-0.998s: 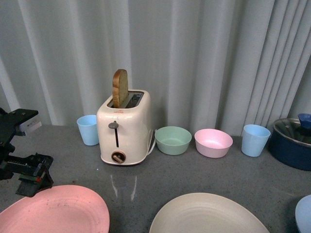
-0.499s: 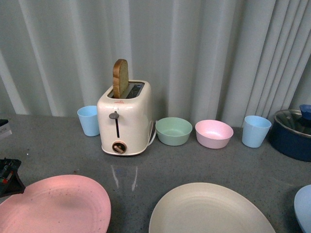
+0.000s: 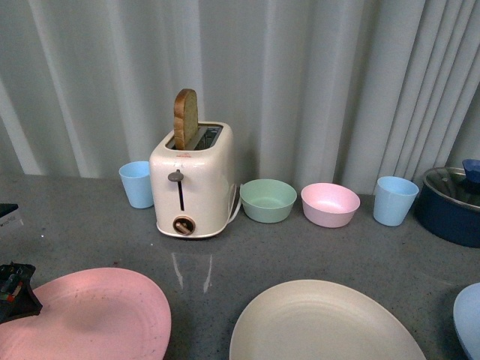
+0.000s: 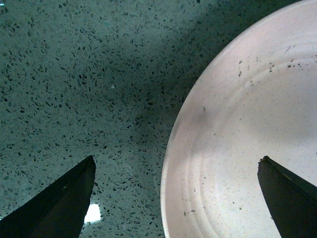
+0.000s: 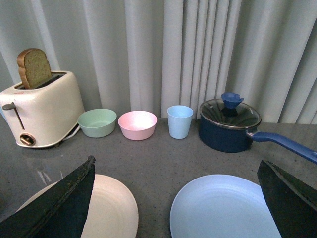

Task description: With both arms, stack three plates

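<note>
My left gripper is to grab the pink plate by its rim (image 3: pixel 49 285) next, so that it can stack it on the cream-beige plate (image 3: pixel 322 322).
The pink plate (image 3: pixel 90 315) lies at the front left of the grey counter, the cream-beige plate (image 3: pixel 322 322) at the front middle, the light blue plate (image 3: pixel 469 319) at the front right edge. My left gripper (image 3: pixel 15 291) is open right over the pink plate's left rim (image 4: pixel 237 148), one finger over the plate, the other over the counter. My right gripper (image 5: pixel 176 198) is open and empty, held above the gap between the cream-beige plate (image 5: pixel 104 208) and the light blue plate (image 5: pixel 223 208). It is out of the front view.
A cream toaster (image 3: pixel 191 184) with a bread slice stands at the back. Beside it are a blue cup (image 3: pixel 136 184), a green bowl (image 3: pixel 268 200), a pink bowl (image 3: pixel 329 205), another blue cup (image 3: pixel 395 200) and a dark blue lidded pot (image 3: pixel 454 206).
The left arm has dropped and pulled back toward the front left, now only its tip shows at the pink plate's left rim. The camera view has shifted slightly.
</note>
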Motion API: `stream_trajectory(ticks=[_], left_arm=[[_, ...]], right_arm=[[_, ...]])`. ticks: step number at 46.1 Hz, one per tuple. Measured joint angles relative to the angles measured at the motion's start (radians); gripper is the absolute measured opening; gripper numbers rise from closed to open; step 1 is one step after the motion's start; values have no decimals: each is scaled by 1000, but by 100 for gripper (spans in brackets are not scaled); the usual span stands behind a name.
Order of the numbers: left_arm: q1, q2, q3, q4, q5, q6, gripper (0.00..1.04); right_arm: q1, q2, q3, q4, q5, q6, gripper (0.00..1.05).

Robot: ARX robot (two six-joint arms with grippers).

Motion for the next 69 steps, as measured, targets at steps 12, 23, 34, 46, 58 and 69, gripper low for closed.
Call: stream_trajectory(ticks=[12, 23, 34, 46, 58, 69], left_arm=[[5, 60, 2, 31, 0, 15, 98], [6, 80, 2, 43, 2, 19, 98], [6, 87, 2, 51, 7, 21, 61], [8, 88, 8, 46, 34, 8, 16], [20, 87, 48, -8, 81, -13, 5], [32, 63, 78, -74, 105, -19, 4]], right_arm=[[0, 0, 0, 0, 0, 0, 97], [0, 0, 0, 0, 0, 0, 97], [0, 0, 0, 0, 0, 0, 97], [0, 0, 0, 0, 0, 0, 97], [0, 0, 0, 0, 0, 0, 97], [0, 0, 0, 0, 0, 0, 97]])
